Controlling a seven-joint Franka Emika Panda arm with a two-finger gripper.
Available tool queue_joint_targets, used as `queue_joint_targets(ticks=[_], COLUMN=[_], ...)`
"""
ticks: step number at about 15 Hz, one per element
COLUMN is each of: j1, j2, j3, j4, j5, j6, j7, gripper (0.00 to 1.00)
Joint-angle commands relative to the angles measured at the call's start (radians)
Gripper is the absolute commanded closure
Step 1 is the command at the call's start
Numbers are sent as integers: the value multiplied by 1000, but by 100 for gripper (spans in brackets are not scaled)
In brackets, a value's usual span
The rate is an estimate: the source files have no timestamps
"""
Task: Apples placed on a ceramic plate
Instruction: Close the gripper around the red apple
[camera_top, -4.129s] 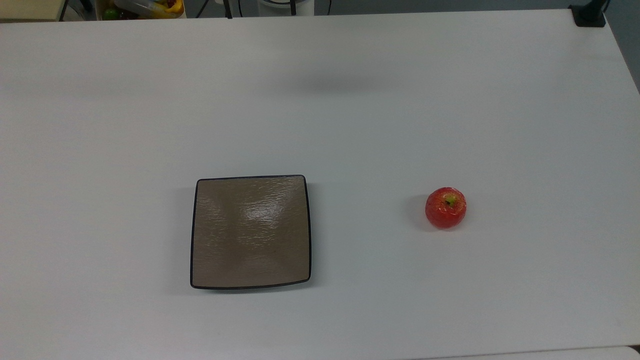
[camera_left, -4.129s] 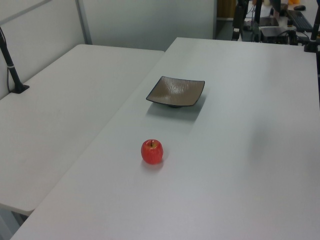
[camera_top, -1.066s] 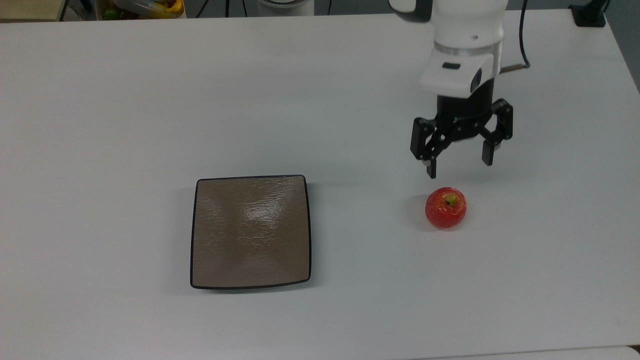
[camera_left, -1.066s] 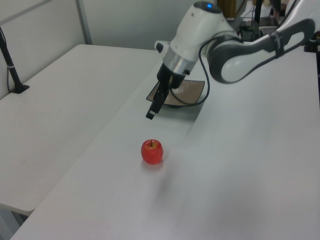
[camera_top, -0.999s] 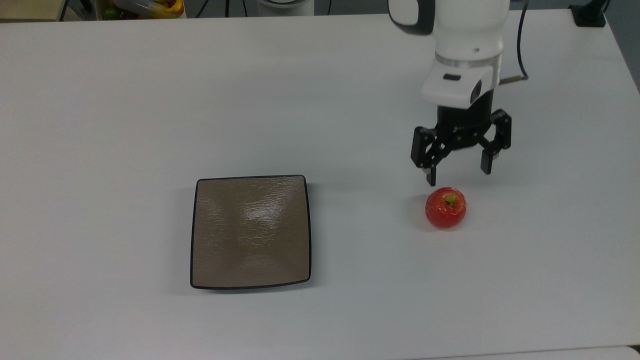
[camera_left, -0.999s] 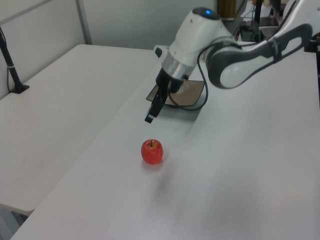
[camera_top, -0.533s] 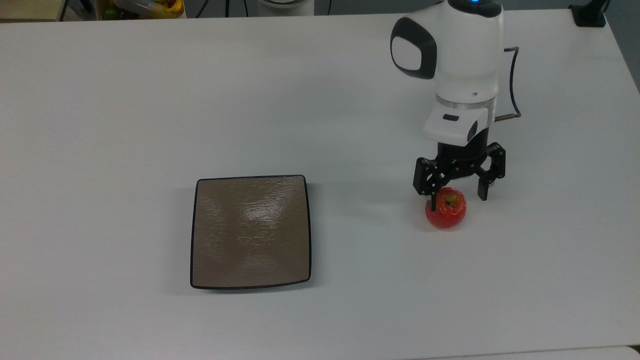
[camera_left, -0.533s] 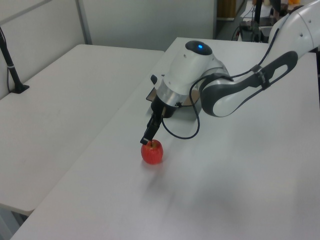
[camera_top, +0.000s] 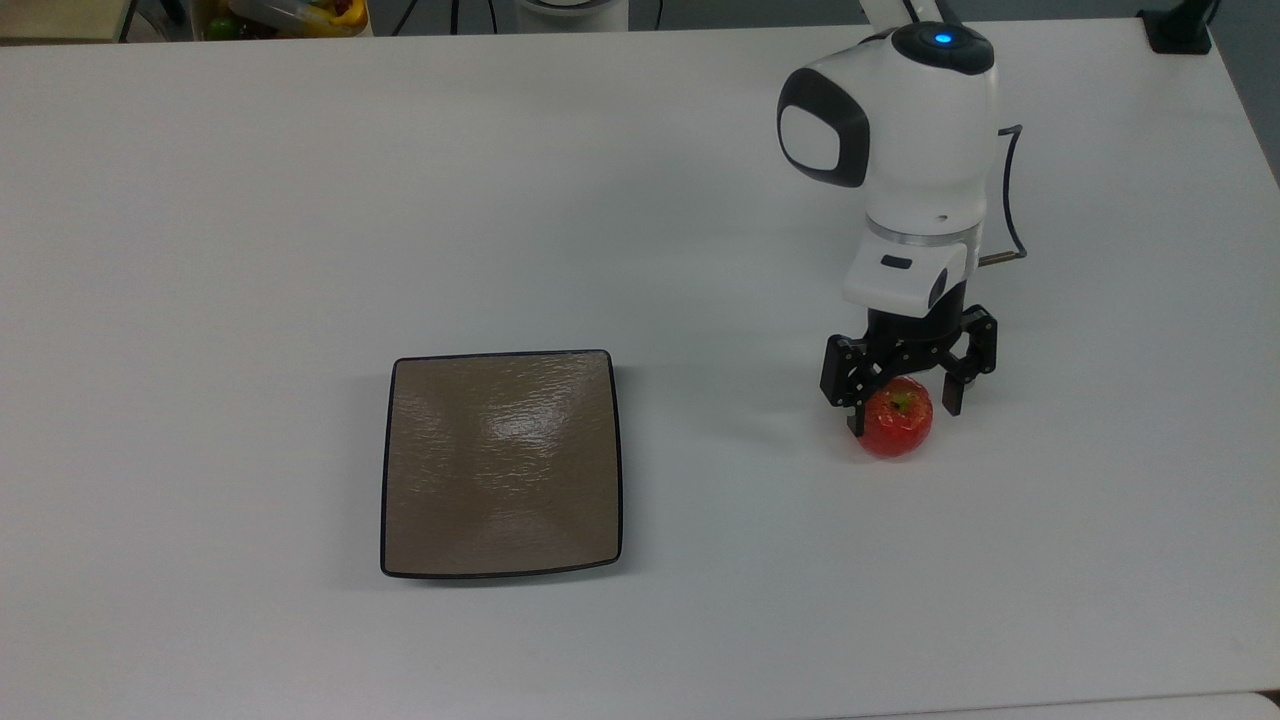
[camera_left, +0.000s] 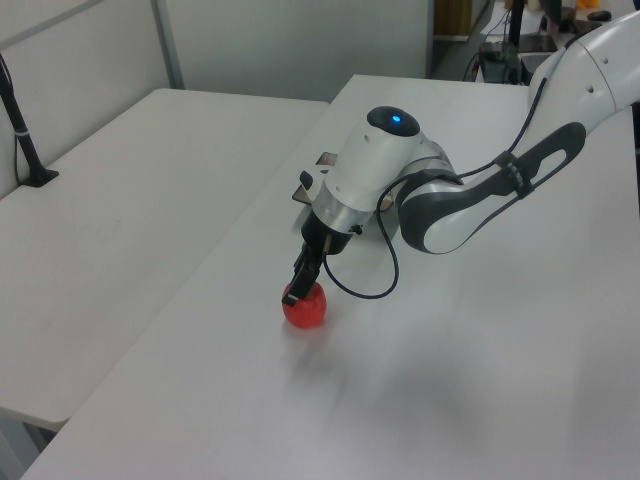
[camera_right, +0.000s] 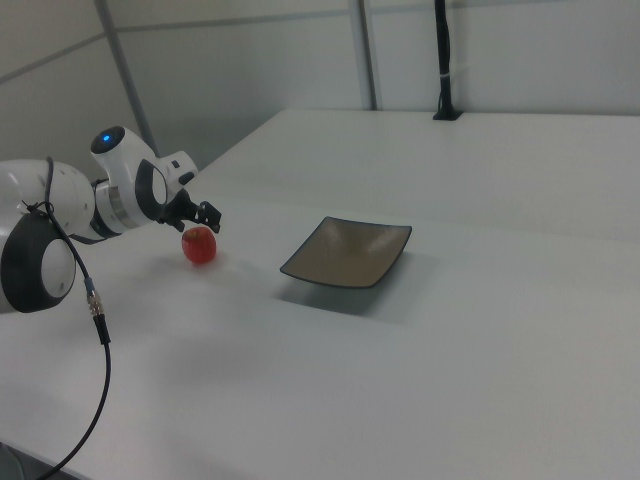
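I should grab the red apple by its rounded sides next, and then set it on the ceramic plate (camera_left: 308, 188).
A small glossy red apple (camera_top: 895, 432) sits on the white table toward the top view's right, also seen in the left view (camera_left: 308, 312) and the right view (camera_right: 199, 246). My gripper (camera_top: 901, 413) is lowered over it and open, one black finger on each side of the fruit at about its height. The left view shows my gripper (camera_left: 302, 291) reaching down onto the apple's top. The square taupe-brown ceramic plate (camera_top: 500, 463) with a thin black rim lies bare toward the top view's left, well apart from the apple. In the right view the plate (camera_right: 348, 252) lies to the right of the apple.
A black clamp base (camera_top: 1180, 30) stands at the table's far right corner in the top view. A bin of coloured items (camera_top: 290, 14) sits beyond the far left edge. A second white table (camera_left: 110, 200) with a black post (camera_left: 22, 130) adjoins in the left view.
The arm came in from the far side and lowered until the open fingers sit around the apple. Neither the apple nor the plate has moved.
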Motion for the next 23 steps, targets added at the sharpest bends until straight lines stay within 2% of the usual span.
queue_joint_targets(ticks=[1,10,11,12,14,15,16,19,23], j1=[18,24,23,23,23,23,23,21,13], j2=[22,21,22,22,22,22,21,1,-83], j3=[-20,-10,-9,-9,-7,-7,-7,-7,-7], j4=[6,-22,-24,-30,-39,-39,-39,-39,-41], j5=[-23,-29,-58,-76,-92,-92,-92,-73,-60], j6=[21,13,12,12,12,10,10,7,-63], j7=[34,79,79,79,79,79,79,82,82], gripper=[0,1,28,47,75,84,89,89,88])
